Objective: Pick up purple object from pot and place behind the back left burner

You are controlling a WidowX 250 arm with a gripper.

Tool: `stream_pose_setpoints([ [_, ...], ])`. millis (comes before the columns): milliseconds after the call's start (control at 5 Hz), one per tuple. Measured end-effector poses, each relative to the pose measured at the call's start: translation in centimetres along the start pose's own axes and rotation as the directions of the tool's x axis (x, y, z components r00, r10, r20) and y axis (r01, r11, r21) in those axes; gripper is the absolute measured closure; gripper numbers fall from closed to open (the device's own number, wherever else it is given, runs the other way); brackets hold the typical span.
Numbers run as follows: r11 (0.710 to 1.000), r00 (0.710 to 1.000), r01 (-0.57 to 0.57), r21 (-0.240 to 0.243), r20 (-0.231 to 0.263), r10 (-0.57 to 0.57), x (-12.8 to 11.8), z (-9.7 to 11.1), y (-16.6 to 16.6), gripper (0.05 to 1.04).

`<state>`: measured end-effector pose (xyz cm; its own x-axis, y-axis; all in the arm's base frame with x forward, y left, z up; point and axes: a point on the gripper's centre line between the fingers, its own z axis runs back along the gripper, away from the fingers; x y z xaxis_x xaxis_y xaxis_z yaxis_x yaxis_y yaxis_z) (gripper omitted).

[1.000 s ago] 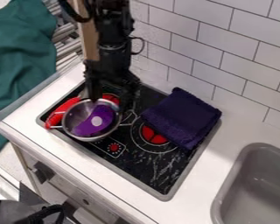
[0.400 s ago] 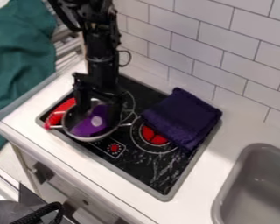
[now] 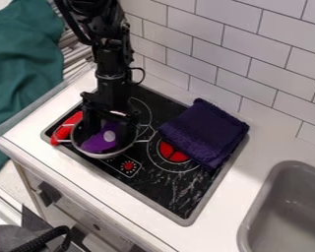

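The object needs to go behind the back left burner, so my gripper will next grab the body of the purple object from the pot (image 3: pixel 106 155) and then move it there.
The black gripper (image 3: pixel 108 129) hangs down into the metal pot (image 3: pixel 106 155), its two fingers spread apart on either side of the purple object (image 3: pixel 100 142). That object lies in the pot and has a pale oval spot on it. The pot stands at the left side of the black stovetop, over the front left part. Behind the pot, the back left burner (image 3: pixel 141 109) is partly hidden by the arm.
A folded dark purple cloth (image 3: pixel 204 133) covers the stove's back right part. Beside the pot at left is a red object (image 3: pixel 66 129). A grey sink (image 3: pixel 285 211) lies at right, and a tiled wall (image 3: pixel 252 54) rises behind the counter.
The gripper has moved left and down into the pot, its fingers now around the purple object. Pot and cloth have stayed in place.
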<state>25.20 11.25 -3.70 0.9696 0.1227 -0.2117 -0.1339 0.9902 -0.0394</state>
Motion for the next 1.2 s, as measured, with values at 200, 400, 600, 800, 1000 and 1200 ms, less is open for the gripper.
stream_pose_setpoints([
  [200, 0.999, 0.999, -0.034, 0.012, 0.035, 0.033, -0.2, -0.4, 0.0, 0.405],
  [400, 0.998, 0.996, -0.052, 0.019, 0.072, 0.051, -0.6, 1.0, 0.4, 0.715],
  [600, 0.995, 0.987, -0.083, 0.062, 0.140, 0.074, -0.9, 4.3, 0.8, 0.835],
  [800, 0.991, 0.980, -0.086, 0.107, 0.189, 0.064, -0.2, 7.1, 0.4, 0.835],
  [1000, 0.989, 0.969, -0.043, 0.139, 0.246, 0.007, 2.5, 9.7, -0.5, 0.835],
  [1200, 0.986, 0.972, 0.027, 0.163, 0.228, -0.064, 5.7, 9.7, -2.0, 0.835],
])
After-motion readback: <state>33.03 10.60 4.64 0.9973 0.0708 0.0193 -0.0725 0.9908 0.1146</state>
